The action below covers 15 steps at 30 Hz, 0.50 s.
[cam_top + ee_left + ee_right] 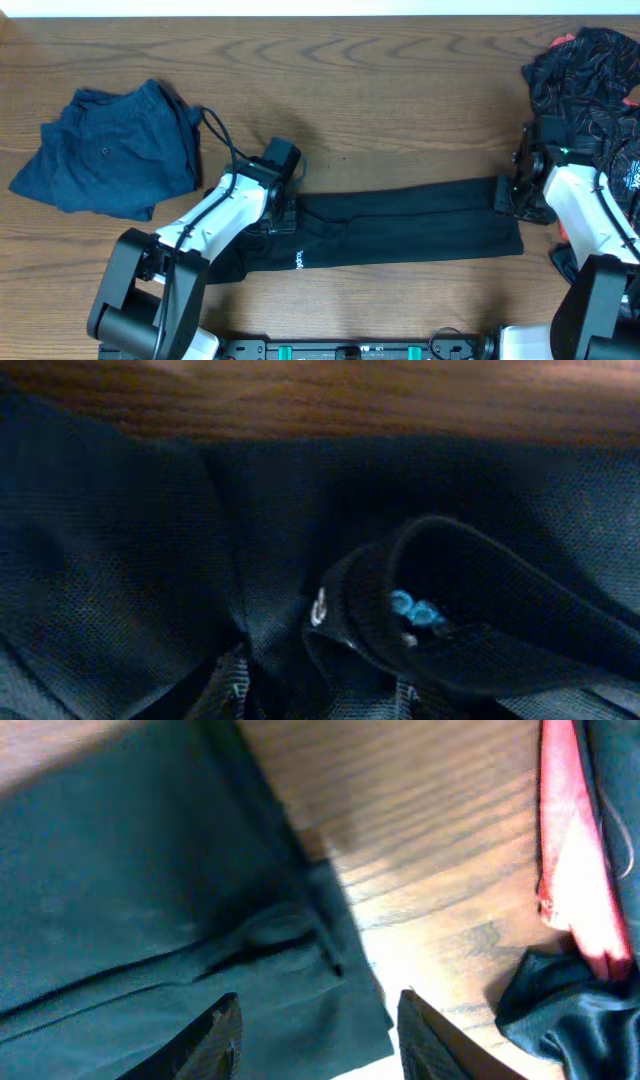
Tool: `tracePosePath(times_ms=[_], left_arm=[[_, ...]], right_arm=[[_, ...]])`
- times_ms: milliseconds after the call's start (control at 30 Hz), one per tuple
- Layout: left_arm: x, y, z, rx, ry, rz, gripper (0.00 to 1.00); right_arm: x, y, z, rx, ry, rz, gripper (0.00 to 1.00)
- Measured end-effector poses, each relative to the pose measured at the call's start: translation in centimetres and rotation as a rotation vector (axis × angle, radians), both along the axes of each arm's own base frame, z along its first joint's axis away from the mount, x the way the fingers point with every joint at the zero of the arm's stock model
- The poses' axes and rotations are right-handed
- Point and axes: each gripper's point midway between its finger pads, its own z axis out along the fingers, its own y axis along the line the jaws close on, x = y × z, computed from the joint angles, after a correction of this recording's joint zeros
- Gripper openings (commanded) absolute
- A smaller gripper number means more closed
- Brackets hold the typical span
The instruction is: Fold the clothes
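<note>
The black shirt's end lies flat below my right gripper's fingers with its fold in line with their gap, so my right gripper must go lower before closing on it.
The black shirt (400,225) lies folded into a long strip across the middle of the table, with small white lettering (298,262) near its left end. My left gripper (280,210) is down on the shirt's left end. In the left wrist view its fingers (320,695) are apart and pressed into the fabric (120,560), next to the collar (450,560). My right gripper (512,197) is at the strip's right end. In the right wrist view it is open (315,1030), and its fingers straddle the shirt's corner (120,890) just above the table.
A dark blue garment (110,150) lies bunched at the back left. A dark garment with red patches (585,70) is piled at the back right, close to my right arm. Its red and black fabric shows in the right wrist view (570,850).
</note>
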Motion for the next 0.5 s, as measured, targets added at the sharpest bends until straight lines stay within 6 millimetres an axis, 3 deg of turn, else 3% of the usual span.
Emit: tracePosePath(times_ms=[100,267,433,500], left_arm=[[0.3,0.6,0.0,-0.001,0.0,0.024,0.5],[0.5,1.1,0.0,0.0,0.002,0.045,0.5],[0.4,1.2,0.0,0.002,0.004,0.045,0.5],[0.4,1.2,0.0,0.002,0.004,0.045,0.5]], right_arm=[[-0.4,-0.4,-1.3,0.007,-0.009,-0.017,0.56],[-0.8,-0.1,-3.9,0.031,-0.025,-0.005,0.57],[0.4,0.6,-4.1,0.072,-0.091,0.007,0.57],[0.6,1.0,-4.2,0.092,-0.103,0.01,0.52]])
